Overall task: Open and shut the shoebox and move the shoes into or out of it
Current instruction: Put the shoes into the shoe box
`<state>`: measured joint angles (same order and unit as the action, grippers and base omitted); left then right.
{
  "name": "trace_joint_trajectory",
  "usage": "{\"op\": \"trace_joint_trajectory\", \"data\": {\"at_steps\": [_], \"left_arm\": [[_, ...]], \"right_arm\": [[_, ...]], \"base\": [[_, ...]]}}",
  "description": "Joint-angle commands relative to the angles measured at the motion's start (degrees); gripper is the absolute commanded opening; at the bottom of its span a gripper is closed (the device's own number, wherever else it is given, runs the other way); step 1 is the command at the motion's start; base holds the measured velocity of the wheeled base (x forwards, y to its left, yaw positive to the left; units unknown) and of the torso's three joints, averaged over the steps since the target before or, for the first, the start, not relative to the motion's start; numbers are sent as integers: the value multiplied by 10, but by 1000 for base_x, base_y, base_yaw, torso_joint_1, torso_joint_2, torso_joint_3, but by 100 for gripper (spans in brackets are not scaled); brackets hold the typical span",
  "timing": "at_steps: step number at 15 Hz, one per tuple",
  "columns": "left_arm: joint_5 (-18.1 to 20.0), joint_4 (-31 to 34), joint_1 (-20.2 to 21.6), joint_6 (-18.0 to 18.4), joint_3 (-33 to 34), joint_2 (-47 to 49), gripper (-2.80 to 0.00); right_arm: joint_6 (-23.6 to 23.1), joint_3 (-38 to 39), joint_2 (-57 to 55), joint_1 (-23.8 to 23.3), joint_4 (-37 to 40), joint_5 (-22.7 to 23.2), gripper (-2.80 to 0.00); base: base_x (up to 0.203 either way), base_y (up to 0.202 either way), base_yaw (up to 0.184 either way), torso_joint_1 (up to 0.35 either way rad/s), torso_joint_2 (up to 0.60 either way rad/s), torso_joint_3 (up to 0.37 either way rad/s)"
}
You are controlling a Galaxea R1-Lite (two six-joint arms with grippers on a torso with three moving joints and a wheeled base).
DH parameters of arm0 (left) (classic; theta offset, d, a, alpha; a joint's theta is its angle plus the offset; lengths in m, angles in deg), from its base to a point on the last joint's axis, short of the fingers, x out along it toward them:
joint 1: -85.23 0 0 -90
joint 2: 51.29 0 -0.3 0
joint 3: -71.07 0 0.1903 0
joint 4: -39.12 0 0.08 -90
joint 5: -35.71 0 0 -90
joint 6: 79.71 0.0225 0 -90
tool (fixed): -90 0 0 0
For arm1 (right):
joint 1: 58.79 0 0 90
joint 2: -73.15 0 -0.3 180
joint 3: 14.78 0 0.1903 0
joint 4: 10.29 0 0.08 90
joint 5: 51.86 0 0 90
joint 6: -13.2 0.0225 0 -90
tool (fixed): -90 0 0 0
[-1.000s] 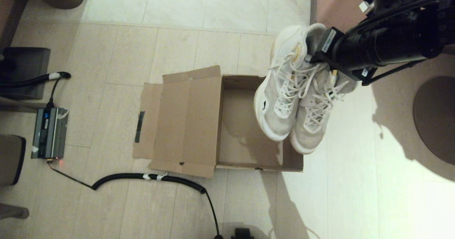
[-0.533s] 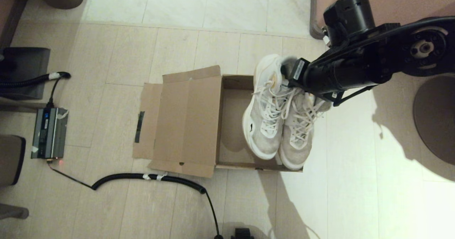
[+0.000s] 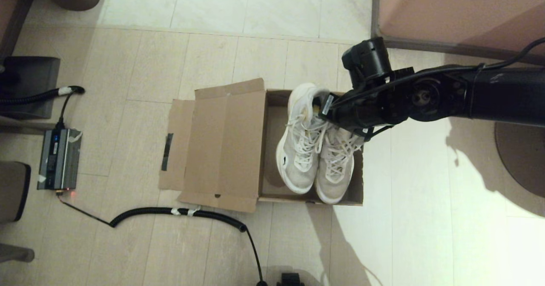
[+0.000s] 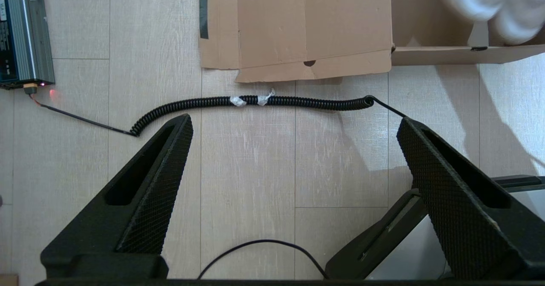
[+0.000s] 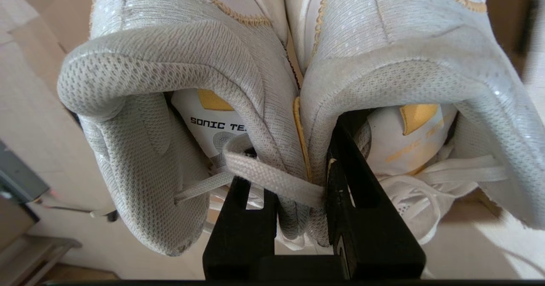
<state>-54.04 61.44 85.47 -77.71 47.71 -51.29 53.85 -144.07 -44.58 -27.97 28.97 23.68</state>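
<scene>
My right gripper needs to lower the shoes in before it lets go, because the toes are above the shoebox's near rim (image 3: pixel 306 201) in the head view.
The brown cardboard shoebox (image 3: pixel 272 120) lies open on the floor, its hinged lid (image 3: pixel 221 143) folded out flat to the left. The pair of white and grey sneakers (image 3: pixel 313 152) hangs inside the box opening, toes pointing toward me. My right gripper (image 5: pixel 298 158) is shut on the shoes, one finger inside each shoe, pinching the two inner collar walls (image 5: pixel 294 107) together. In the head view the gripper (image 3: pixel 330 107) sits at the heels, near the box's far right corner. My left gripper (image 4: pixel 294 124) hovers open over bare floor in front of the box.
A coiled black cable (image 3: pixel 179 212) lies on the floor just before the lid. A grey power unit (image 3: pixel 58 158) sits at the left. A pinkish wall (image 3: pixel 460 13) stands at the back right, and a round dark base (image 3: pixel 521 143) at the right.
My right arm has carried the shoes leftward and down, from above the box's right wall into the box opening. The left gripper has not moved.
</scene>
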Motion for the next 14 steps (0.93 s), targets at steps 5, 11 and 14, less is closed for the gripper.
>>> {"op": "trace_joint_trajectory", "data": {"at_steps": [5,11,14], "left_arm": [[0,-1,0,0,4,1,0],[0,0,0,0,4,1,0],[0,0,0,0,4,1,0]], "right_arm": [[-33,-30,-93,-8,-37,-26,-280],[-59,-51,-143,-26,-74,-28,-280],[-57,-51,-154,-30,-97,-30,-280]], "base": [[0,0,0,0,0,0],[0,0,0,0,0,0],[0,0,0,0,0,0]]}}
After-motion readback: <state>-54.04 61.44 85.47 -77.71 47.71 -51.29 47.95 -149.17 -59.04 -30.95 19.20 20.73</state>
